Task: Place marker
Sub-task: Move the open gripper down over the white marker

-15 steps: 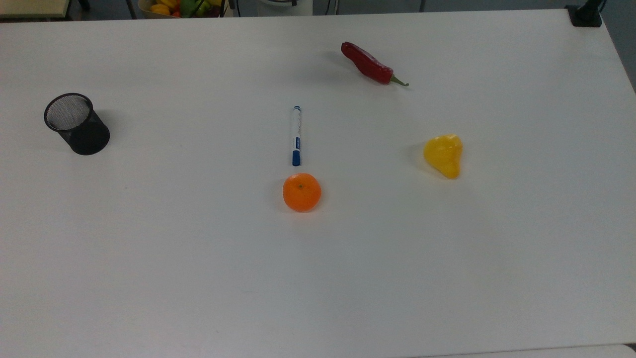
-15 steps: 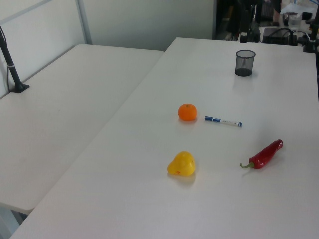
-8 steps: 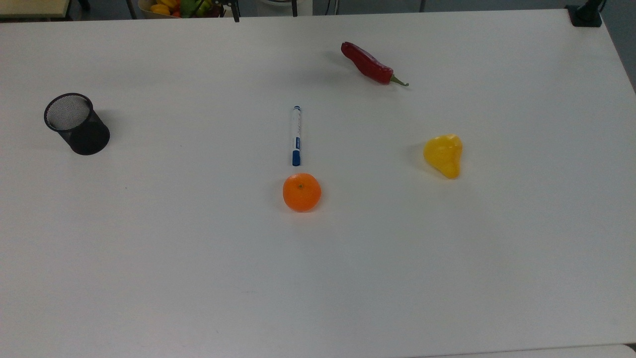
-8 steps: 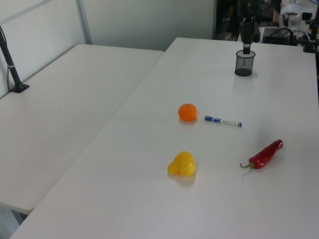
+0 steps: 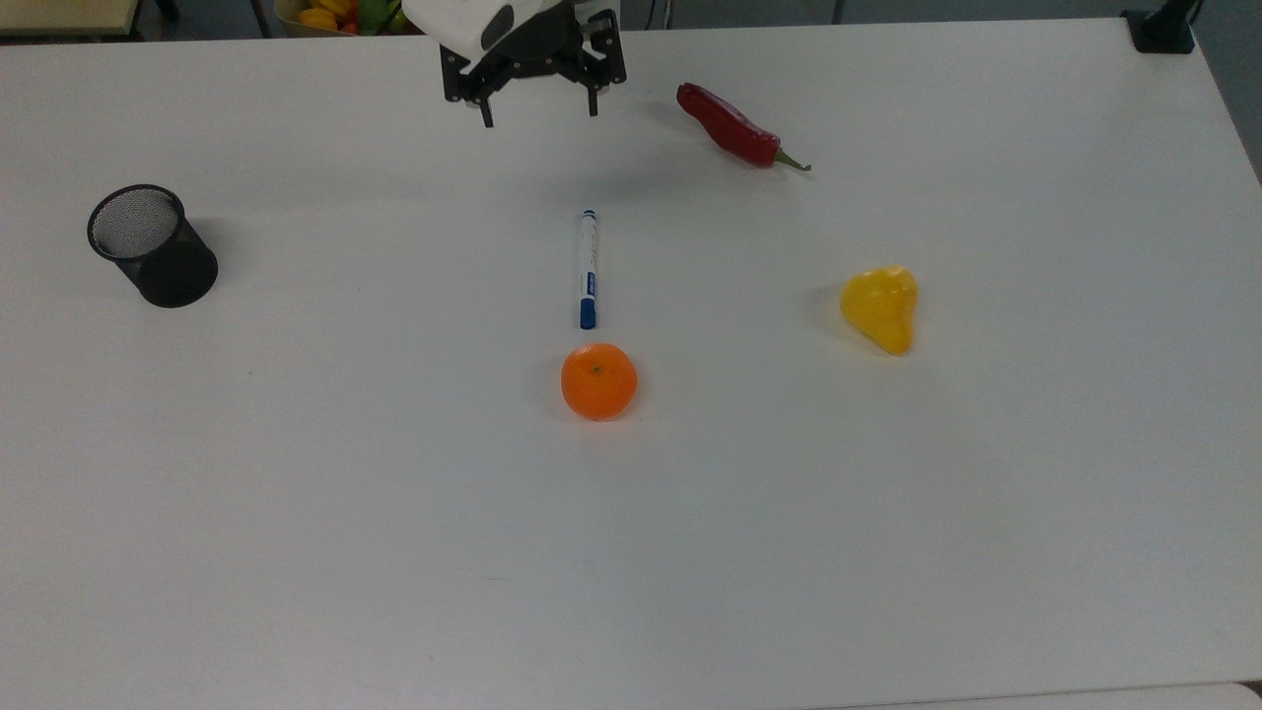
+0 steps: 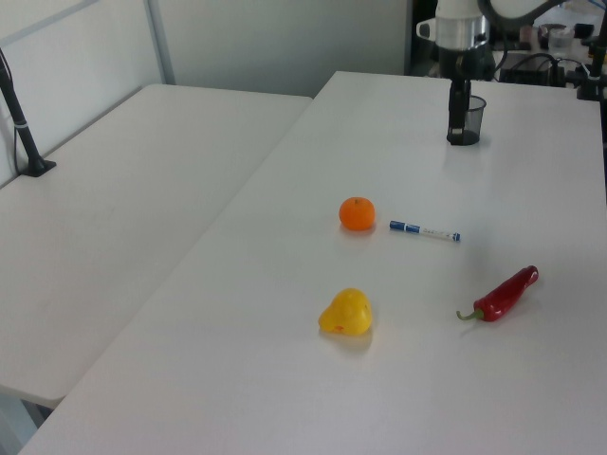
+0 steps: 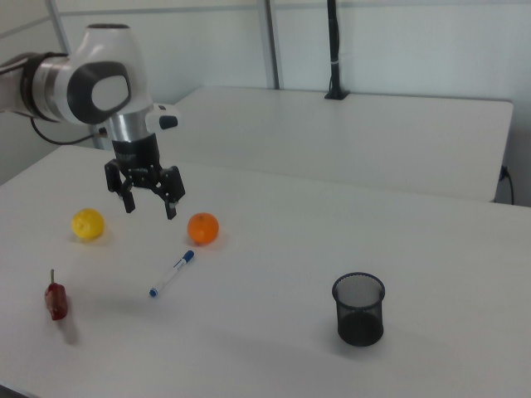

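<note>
The marker needs to go in the black mesh cup (image 6: 473, 123), so my gripper should grab the marker by its white body (image 6: 435, 232) next.
The marker (image 5: 588, 268), white with a blue cap, lies flat near the table's middle, its capped end close to an orange (image 5: 598, 382) but apart from it. My gripper (image 5: 539, 118) hangs open and empty above the table, beyond the marker's far end toward the top view's upper edge. In the right view the gripper (image 7: 149, 210) hovers well above the marker (image 7: 172, 274), fingers spread and pointing down. In the left view the gripper (image 6: 459, 112) hangs in front of the mesh cup, high above the table.
A black mesh pen cup (image 5: 153, 247) stands upright at the top view's left. A red chili (image 5: 730, 126) lies to the right of the gripper, and a yellow pepper (image 5: 880, 308) sits farther right. A second white table (image 6: 114, 218) adjoins in the left view.
The arm has come in from the top view's upper edge, and the open gripper now hangs over the table. The marker and the other objects have not moved.
</note>
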`<state>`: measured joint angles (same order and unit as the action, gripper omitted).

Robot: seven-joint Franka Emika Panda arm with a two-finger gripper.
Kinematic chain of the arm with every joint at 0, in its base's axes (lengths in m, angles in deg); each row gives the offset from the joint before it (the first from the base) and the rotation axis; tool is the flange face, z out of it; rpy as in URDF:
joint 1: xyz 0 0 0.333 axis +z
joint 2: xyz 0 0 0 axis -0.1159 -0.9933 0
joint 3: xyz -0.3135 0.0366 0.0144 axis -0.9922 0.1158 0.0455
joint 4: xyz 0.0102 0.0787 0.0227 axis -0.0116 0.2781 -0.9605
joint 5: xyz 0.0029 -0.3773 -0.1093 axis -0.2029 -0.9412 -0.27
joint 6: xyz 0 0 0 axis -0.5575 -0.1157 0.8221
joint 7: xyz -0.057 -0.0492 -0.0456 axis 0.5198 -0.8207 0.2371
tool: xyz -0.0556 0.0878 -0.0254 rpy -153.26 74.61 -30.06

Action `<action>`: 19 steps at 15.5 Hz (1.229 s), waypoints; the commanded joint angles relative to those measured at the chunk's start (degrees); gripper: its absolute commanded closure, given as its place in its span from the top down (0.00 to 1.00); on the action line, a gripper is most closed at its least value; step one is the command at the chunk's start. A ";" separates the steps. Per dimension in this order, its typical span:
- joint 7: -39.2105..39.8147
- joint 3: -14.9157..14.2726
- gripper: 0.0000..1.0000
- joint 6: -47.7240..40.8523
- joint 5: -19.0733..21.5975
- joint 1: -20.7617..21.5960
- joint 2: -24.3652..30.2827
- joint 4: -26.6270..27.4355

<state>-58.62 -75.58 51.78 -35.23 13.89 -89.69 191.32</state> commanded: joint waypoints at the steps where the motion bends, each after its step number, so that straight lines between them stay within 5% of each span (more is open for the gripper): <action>1: -0.17 -0.49 1.00 6.20 -1.47 1.12 -1.03 3.69; 6: -1.58 -0.49 1.00 19.56 -1.47 1.12 -3.50 9.13; 12: -2.90 -0.49 1.00 23.71 -1.47 2.35 -8.59 9.32; 19: -7.02 -0.05 0.87 29.15 -1.47 2.70 -12.46 9.32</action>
<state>-61.17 -75.55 77.46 -35.81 15.57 -100.95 199.82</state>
